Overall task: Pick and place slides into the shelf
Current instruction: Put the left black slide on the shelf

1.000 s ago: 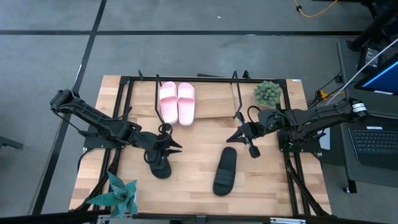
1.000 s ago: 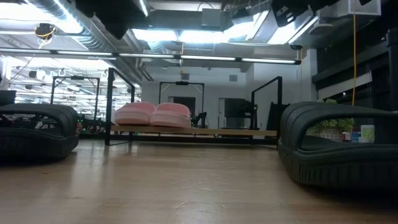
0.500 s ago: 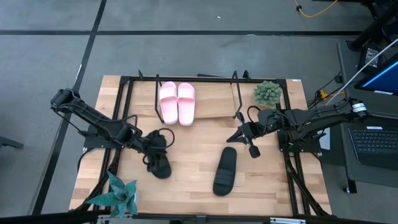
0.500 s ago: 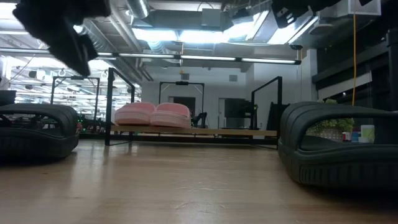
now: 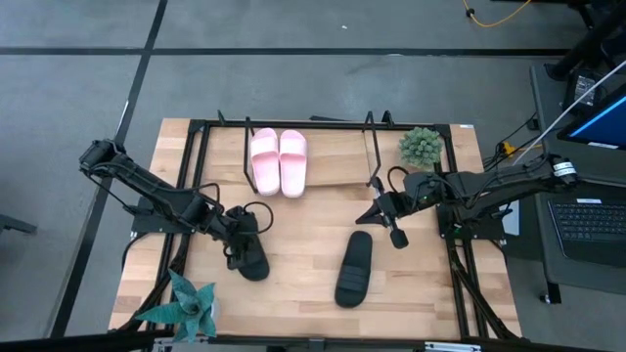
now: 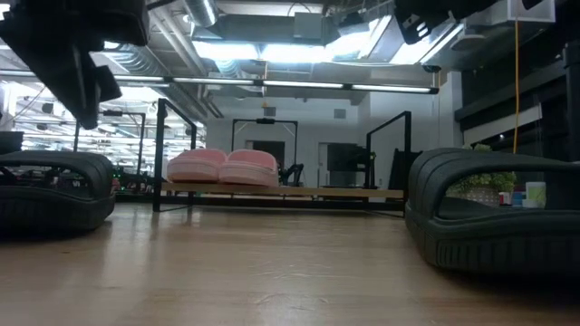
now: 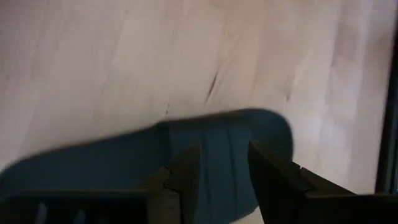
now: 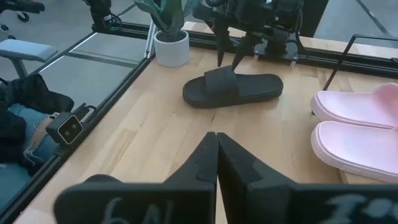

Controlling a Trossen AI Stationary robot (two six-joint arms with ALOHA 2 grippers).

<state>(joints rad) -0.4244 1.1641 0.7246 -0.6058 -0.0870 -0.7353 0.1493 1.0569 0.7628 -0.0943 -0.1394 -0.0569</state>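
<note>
My left gripper grabs the black slide by its wide strap (image 7: 214, 168) next, to place the slide on the shelf.
Two pale pink slides (image 5: 279, 161) lie side by side, soles down, on the shelf's wooden board (image 5: 337, 166) at the far side. One black slide (image 5: 249, 256) lies on the table at the near left, another (image 5: 354, 267) at the near middle. My left gripper (image 5: 243, 233) is open and points down just above the left black slide's strap (image 8: 219, 82); its fingers (image 7: 193, 171) stand over that slide (image 7: 224, 140) without touching it. My right gripper (image 5: 377, 213) is shut and empty, hovering to the far side of the other black slide.
A round green plant (image 5: 423, 147) stands at the shelf's right end. A spiky potted plant (image 5: 191, 303) stands at the near left corner, close to the left black slide. Black frame rails (image 5: 186, 196) run along the table's edges. Bare wood lies between the two black slides.
My left gripper has moved toward the table's left edge and down, and now stands over the left black slide's strap. The slides have kept their places.
</note>
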